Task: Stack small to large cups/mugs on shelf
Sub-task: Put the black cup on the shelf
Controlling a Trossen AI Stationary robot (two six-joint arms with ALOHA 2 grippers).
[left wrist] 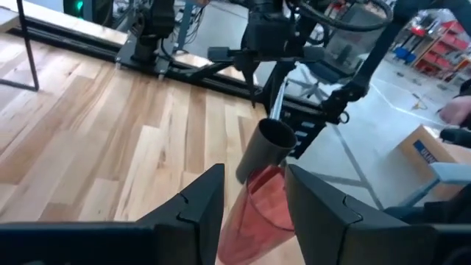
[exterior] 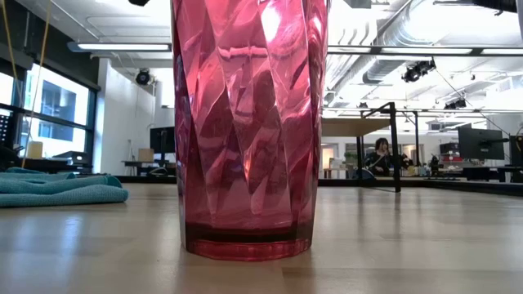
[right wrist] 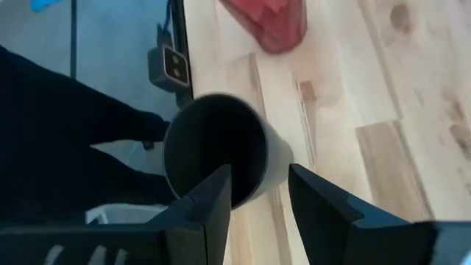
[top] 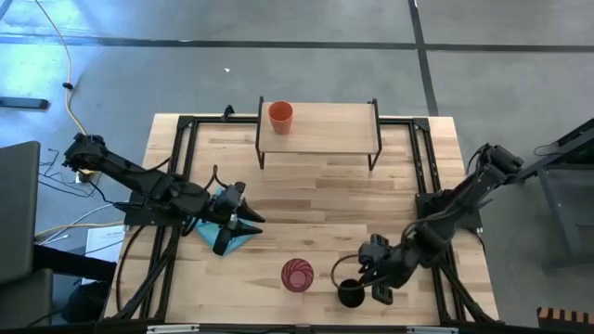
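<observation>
My right gripper grabs the black cup by its rim [top: 362, 293] next, to stand the cup beside the orange cup on the shelf [top: 325, 130].
The short orange cup [top: 280, 116] stands on the left end of the shelf [top: 325, 130]. The pink-red ribbed tumbler [top: 298, 275] stands upright on the table near its near edge and fills the low view [exterior: 249, 122]. The black cup [top: 350, 293] stands just right of it. My right gripper [top: 358, 281] is open at the black cup [right wrist: 221, 151]: one finger is over its mouth and the other outside its wall. My left gripper [top: 254, 220] is open above the blue cloth and faces the tumbler [left wrist: 257, 213] and the black cup [left wrist: 263, 151]. My right gripper comes at the black cup's rim [right wrist: 274, 165] from above on the cup's right side. One finger [right wrist: 213, 202] is over the opening and the other finger [right wrist: 316, 210] is outside the wall. Whether either finger touches the wall I cannot tell.
A light blue cloth [top: 221, 232] lies under my left gripper and also shows in the low view [exterior: 57, 188]. Black frame rails [top: 176, 186] run along both sides of the table. Bare wood lies between the shelf and the cups.
</observation>
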